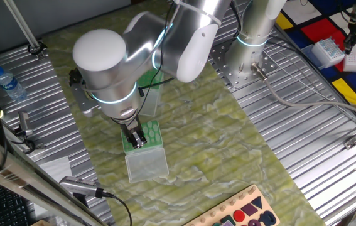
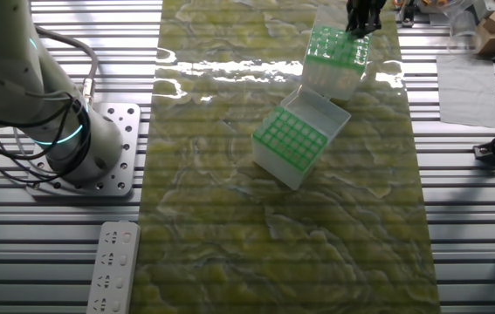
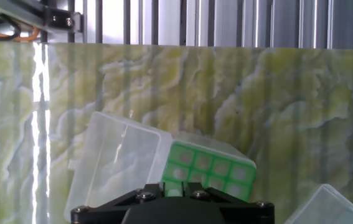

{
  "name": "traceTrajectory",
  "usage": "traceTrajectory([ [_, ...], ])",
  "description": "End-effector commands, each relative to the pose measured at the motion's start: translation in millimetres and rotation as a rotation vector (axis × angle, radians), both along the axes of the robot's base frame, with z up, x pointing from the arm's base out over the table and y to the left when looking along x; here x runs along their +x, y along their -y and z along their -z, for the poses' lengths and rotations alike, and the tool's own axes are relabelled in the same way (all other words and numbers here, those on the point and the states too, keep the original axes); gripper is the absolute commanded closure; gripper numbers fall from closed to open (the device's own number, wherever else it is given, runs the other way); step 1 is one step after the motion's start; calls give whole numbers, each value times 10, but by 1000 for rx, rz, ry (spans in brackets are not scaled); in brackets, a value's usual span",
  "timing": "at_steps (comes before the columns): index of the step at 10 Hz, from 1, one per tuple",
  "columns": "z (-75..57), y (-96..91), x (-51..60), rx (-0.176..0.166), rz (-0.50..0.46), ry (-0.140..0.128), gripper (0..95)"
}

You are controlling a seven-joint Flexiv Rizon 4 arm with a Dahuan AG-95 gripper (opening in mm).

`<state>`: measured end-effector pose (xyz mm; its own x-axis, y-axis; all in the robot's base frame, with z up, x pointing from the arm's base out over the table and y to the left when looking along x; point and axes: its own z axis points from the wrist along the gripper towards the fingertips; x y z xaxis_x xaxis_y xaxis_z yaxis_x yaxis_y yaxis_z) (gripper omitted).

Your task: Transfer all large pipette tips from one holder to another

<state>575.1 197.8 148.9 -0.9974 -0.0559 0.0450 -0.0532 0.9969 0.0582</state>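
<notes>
Next, my gripper grabs the large pipette tip by its wide top end, to transfer the tip between holders.
My gripper [image 1: 138, 139] hangs low over a green-topped holder [image 1: 150, 132] whose clear lid [image 1: 146, 164] lies open in front of it. In the hand view the fingertips [image 3: 192, 188] stand close together at the holder's near edge [image 3: 208, 169], with a pale whitish round thing, seemingly the top of a large pipette tip [image 3: 174, 191], in the narrow gap. From the other fixed view the gripper [image 2: 360, 24] is above that holder [image 2: 334, 58]. A second green-topped holder [image 2: 292, 142] with its lid open stands nearby. Several other tips can be made out in the holder under my gripper.
The second holder is mostly hidden behind my arm [image 1: 151, 94]. Its lid corner [image 3: 327, 205] shows at the hand view's lower right. A water bottle [image 1: 9, 83], a wooden toy board [image 1: 240, 213] and a power strip [image 2: 112, 266] lie around the green mat.
</notes>
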Motion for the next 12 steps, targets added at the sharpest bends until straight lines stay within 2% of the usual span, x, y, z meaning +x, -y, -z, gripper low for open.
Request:
traceTrajectory([
  [1,-46,-2,-10,-4,-12,-5,950],
  [2,-89,-3,-15,-3,-19,-8,950],
  [7,-526,175,-84,2,-111,-21,950],
  [9,-760,236,-75,4,-133,-27,950],
  [11,-897,236,-50,5,-138,-37,950],
  [12,-1051,232,-35,6,-147,-46,950],
])
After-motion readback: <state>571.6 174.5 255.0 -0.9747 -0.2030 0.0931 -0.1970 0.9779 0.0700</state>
